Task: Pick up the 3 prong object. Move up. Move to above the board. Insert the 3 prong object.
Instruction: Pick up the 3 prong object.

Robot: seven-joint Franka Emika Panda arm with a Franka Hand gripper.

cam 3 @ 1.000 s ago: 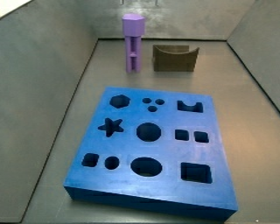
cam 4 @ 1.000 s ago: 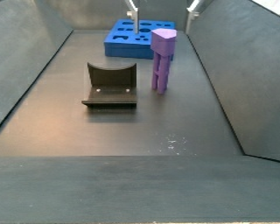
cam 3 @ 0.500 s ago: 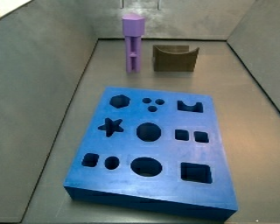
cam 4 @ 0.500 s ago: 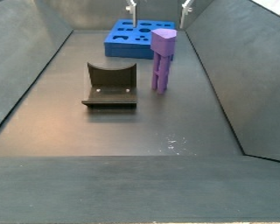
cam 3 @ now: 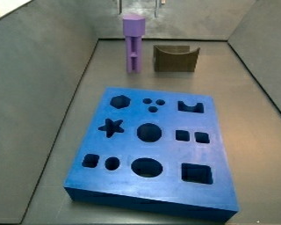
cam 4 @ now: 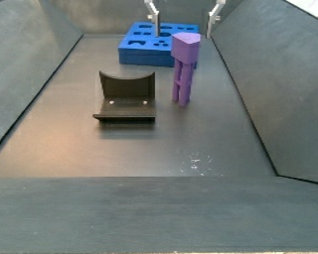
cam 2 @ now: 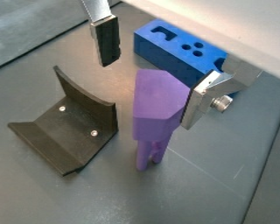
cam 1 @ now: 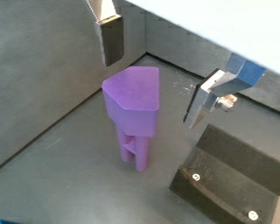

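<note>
I should grab the purple 3 prong object by its thick top [cam 3: 133, 26] [cam 1: 133, 88] with my gripper next. Its prongs then stay free to go into the blue board.
The 3 prong object [cam 3: 133, 44] is a tall purple peg standing upright on the grey floor at the far end, also seen in a side view [cam 4: 186, 67] and in both wrist views [cam 1: 133, 114] [cam 2: 154, 112]. My gripper [cam 3: 140, 7] is open and empty, just above the peg's top, also in a side view [cam 4: 183, 10]. In both wrist views the gripper [cam 1: 157, 68] [cam 2: 153, 70] has one finger on each side of the peg's top, not touching it. The board [cam 3: 167, 171] is a flat blue slab with dark cut-outs, apart from the peg, also visible in two other views [cam 4: 148, 52] [cam 2: 178, 54].
The fixture [cam 3: 175, 58], a dark L-shaped bracket, stands beside the peg, also seen in a side view [cam 4: 124, 96] and in both wrist views [cam 1: 236, 175] [cam 2: 66, 122]. Grey sloped walls enclose the floor on both sides.
My gripper has shifted slightly above the peg, staying open. The peg, board and fixture have not moved.
</note>
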